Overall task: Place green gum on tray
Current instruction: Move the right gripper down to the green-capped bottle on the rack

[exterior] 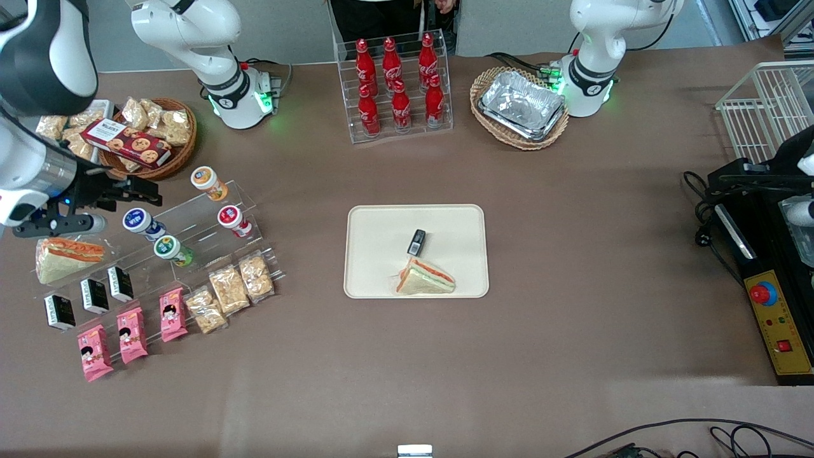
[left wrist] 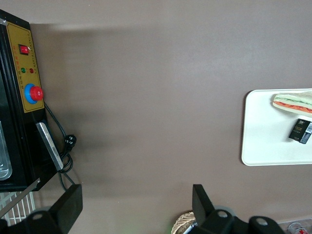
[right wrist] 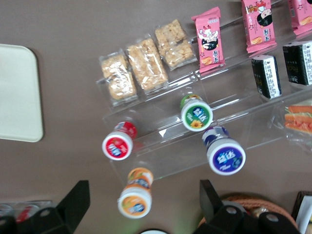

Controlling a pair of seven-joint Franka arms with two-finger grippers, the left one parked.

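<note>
The green gum bottle is next for my right gripper, which will grab it by its white lid (exterior: 165, 245). Then I will set the green gum on the tray (exterior: 375, 254).
The green gum (exterior: 170, 249) is a small bottle with a green-and-white lid, lying on a clear acrylic stepped rack; it also shows in the right wrist view (right wrist: 196, 114). The cream-beige tray (exterior: 375, 254) lies mid-table with a sandwich (exterior: 425, 278) and a small black pack (exterior: 416, 242) on it; its corner shows in the right wrist view (right wrist: 17, 92). My right gripper (exterior: 147, 188) hovers open and empty above the rack, farther from the front camera than the green gum. In the right wrist view the gripper (right wrist: 142, 195) has its fingers wide apart over the orange-lidded bottle (right wrist: 135, 197).
On the rack lie a blue-lidded bottle (exterior: 140, 222), a red-lidded bottle (exterior: 232, 218), an orange-lidded bottle (exterior: 206, 180), cereal bars (exterior: 232, 289), pink packets (exterior: 130, 334) and black packs (exterior: 92, 296). A snack basket (exterior: 143, 137) and a cola rack (exterior: 397, 89) stand farther back.
</note>
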